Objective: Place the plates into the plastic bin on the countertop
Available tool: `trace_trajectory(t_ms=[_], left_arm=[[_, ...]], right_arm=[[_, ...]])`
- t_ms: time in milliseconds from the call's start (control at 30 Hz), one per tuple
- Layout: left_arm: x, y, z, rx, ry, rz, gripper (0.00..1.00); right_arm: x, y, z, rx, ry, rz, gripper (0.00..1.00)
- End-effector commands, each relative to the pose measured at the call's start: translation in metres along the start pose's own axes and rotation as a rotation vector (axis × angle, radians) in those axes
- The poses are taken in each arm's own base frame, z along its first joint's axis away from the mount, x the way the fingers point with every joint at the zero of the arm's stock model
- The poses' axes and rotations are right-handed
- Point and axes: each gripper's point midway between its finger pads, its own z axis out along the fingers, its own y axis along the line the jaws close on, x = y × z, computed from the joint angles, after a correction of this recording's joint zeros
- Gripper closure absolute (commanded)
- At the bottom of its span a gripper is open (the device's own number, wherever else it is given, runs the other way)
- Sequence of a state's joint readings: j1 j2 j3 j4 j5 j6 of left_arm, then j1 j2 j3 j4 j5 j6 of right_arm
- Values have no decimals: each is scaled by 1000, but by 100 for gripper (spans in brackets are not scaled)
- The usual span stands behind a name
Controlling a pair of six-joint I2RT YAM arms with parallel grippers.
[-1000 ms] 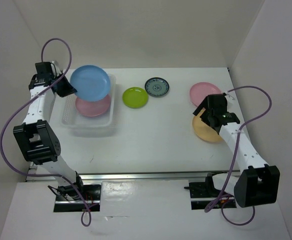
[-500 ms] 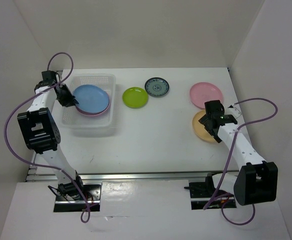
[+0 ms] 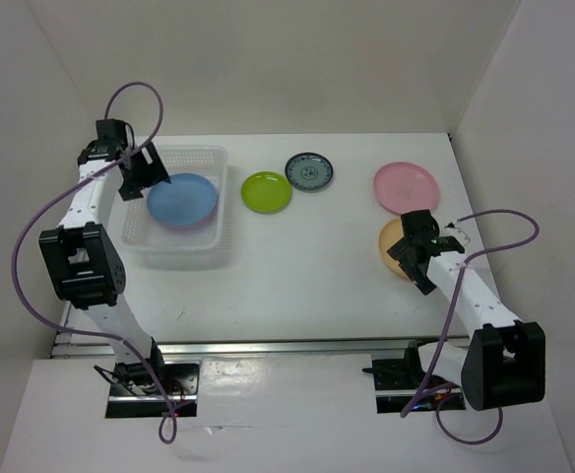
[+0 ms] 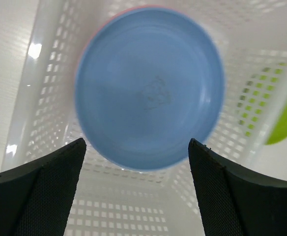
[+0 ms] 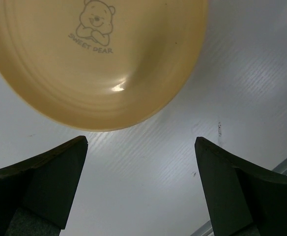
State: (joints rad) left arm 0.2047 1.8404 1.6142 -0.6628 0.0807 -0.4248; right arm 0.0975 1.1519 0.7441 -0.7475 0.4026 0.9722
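Note:
The orange-yellow plate should be gripped by its near rim (image 3: 402,273) (image 5: 133,122), so my right gripper needs to reach the plate and grip it there, and the opposite rim of the plate will stay free for my left gripper.
A blue plate (image 3: 182,198) (image 4: 149,88) lies in the translucent plastic bin (image 3: 212,250) on top of a pink plate whose rim (image 3: 202,224) peeks out. My left gripper (image 3: 156,173) (image 4: 136,145) hangs open over the bin's left end, nothing between its fingers. On the white countertop (image 3: 297,266) lie a lime green plate (image 3: 266,191), a dark teal patterned plate (image 3: 309,171), a pink plate (image 3: 406,186) and an orange-yellow plate (image 3: 394,241) (image 5: 94,59). My right gripper (image 3: 412,258) (image 5: 141,142) stands open just at the near edge of the orange-yellow plate, not touching it.
White walls enclose the countertop on three sides. A metal rail (image 3: 287,345) runs along the front edge. Purple cables loop off both arms. The lime green plate shows through the bin's lattice wall (image 4: 254,93) in the left wrist view.
My left gripper has lowered the blue plate onto the pink one in the bin and opened, letting it go. My right gripper has moved down and toward the near side over the orange-yellow plate.

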Motion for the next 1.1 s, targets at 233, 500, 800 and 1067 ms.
trace_trajectory(t_ms=[233,500,800,1067], left_arm=[[-39,-85,-108,233,-231,176,8],[-34,-98,-119,299,-227,223,8],[-30,-105,-125,348,-220,241,8],[-12,-134,-146,448,-204,323,5]], right_arm=[[0,8,33,57,-34,92,5],[-5,28,48,34,-47,95,19],[21,29,60,30,59,54,42],[51,39,44,-55,147,-62,100]])
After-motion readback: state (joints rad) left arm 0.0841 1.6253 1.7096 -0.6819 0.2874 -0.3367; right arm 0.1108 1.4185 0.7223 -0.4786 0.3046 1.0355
